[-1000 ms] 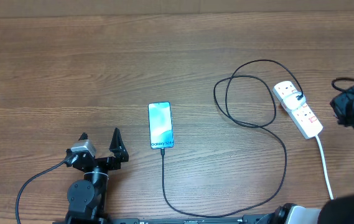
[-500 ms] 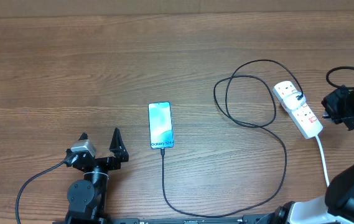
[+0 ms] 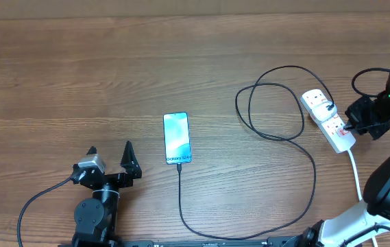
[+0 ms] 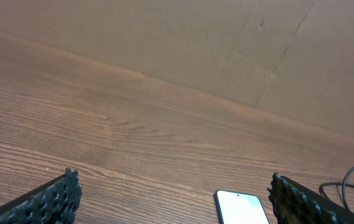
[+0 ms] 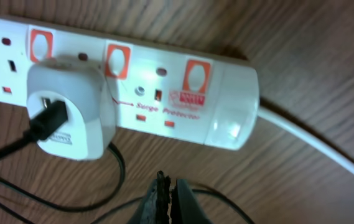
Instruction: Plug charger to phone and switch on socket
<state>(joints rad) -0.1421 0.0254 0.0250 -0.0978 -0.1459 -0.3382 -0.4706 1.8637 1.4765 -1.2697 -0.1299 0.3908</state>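
The right gripper's closed fingers are beside the socket [image 3: 327,120] [image 5: 149,90], short of its red switches, so the gripper would come up empty and leave the switches unpressed if the robot lifted it now.
The phone [image 3: 176,138] lies flat mid-table, screen lit; its top edge shows in the left wrist view [image 4: 242,208]. A thin black cable runs from the phone's near end in loops to a white adapter [image 5: 71,112] plugged into the socket [image 3: 327,120]. The socket's red switches [image 5: 198,76] face up. My right gripper [image 3: 349,125] is shut and empty, its tips [image 5: 167,183] well above the table near the socket. My left gripper [image 3: 110,152] stands open and empty, left of the phone.
The socket's white cord [image 3: 356,180] runs toward the table's front right. Loose cable loops [image 5: 114,168] lie left of the socket. A brown cardboard wall [image 4: 226,43] lines the table's far edge.
My right arm has swung left from the table's edge until its shut gripper reaches the socket's cord end. The left arm, phone and cable have not moved.
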